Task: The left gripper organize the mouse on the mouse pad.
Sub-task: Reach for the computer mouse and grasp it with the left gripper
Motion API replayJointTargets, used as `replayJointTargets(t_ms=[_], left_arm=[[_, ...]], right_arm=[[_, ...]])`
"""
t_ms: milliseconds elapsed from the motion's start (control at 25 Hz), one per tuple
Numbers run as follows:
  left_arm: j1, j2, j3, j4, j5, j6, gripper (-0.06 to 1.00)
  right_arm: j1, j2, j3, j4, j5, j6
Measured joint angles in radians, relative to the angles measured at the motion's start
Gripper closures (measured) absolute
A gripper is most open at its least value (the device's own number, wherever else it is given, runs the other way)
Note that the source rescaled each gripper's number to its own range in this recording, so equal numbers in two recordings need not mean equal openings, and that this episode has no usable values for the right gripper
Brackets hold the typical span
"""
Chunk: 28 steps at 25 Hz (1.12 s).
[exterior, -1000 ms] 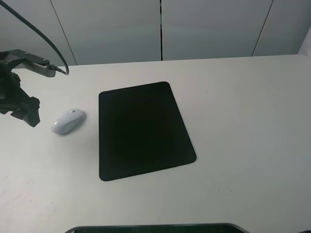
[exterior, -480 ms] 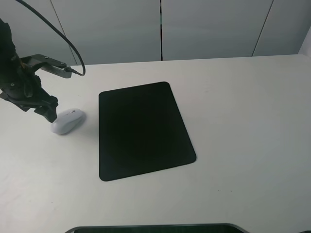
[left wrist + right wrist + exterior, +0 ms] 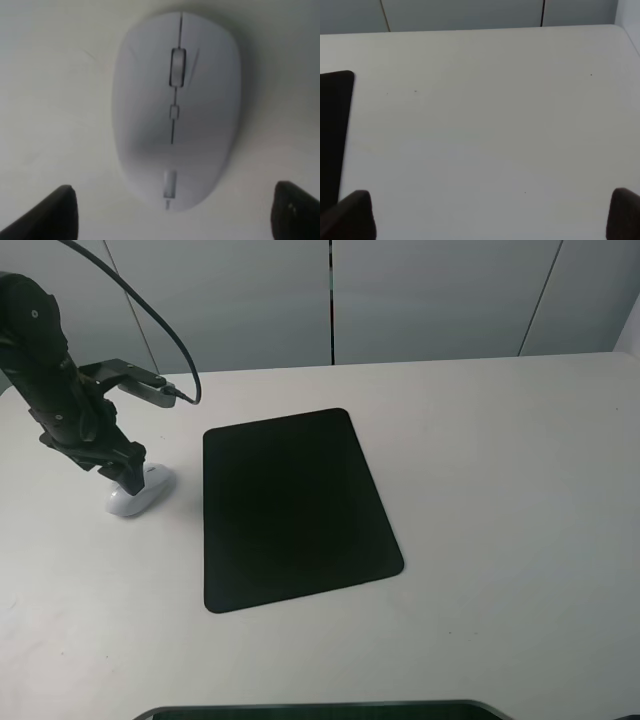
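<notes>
My left gripper's fingers are only at the mouse's near end (image 3: 169, 197), short of the mouse's middle, so it needs to lower about 5 cm and move about 2 cm toward the mouse's middle before it closes on the mouse.
The white mouse (image 3: 143, 496) lies on the table just left of the black mouse pad (image 3: 295, 505), apart from it. My left gripper (image 3: 130, 480) has come down over the mouse and hides part of it in the high view. The left wrist view shows the mouse (image 3: 175, 110) with its grey scroll wheel close below. There my left gripper (image 3: 175, 215) is open, with one dark fingertip (image 3: 55, 215) on each side of the mouse's near end. My right gripper (image 3: 487, 215) is open over bare table, with a corner of the mouse pad (image 3: 332, 130) at the edge of its view.
The white table (image 3: 500, 490) stretches wide to the right of the pad. A black cable (image 3: 150, 310) loops from the left arm over the back left of the table. A dark edge (image 3: 320, 708) runs along the table's front.
The left arm has swung in from the left edge toward the mouse and lowered, so its gripper now stands over the mouse. Mouse and pad have not moved.
</notes>
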Motion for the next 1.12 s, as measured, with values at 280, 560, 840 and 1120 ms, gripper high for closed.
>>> replayJointTargets(t_ms=[280, 560, 840, 1120], left_arm=[[0.000, 0.068, -0.013, 0.000, -0.015, 0.004, -0.01], [0.000, 0.109, -0.013, -0.006, -0.076, 0.004, -0.01], [0.000, 0.145, -0.013, -0.015, -0.141, 0.004, -0.01], [0.000, 0.151, -0.013, -0.016, -0.151, 0.004, -0.01]], right_arm=[[0.000, 0.000, 0.000, 0.000, 0.000, 0.000], [0.000, 0.000, 0.000, 0.000, 0.000, 0.000], [0.000, 0.000, 0.000, 0.000, 0.000, 0.000], [0.000, 0.000, 0.000, 0.000, 0.000, 0.000]])
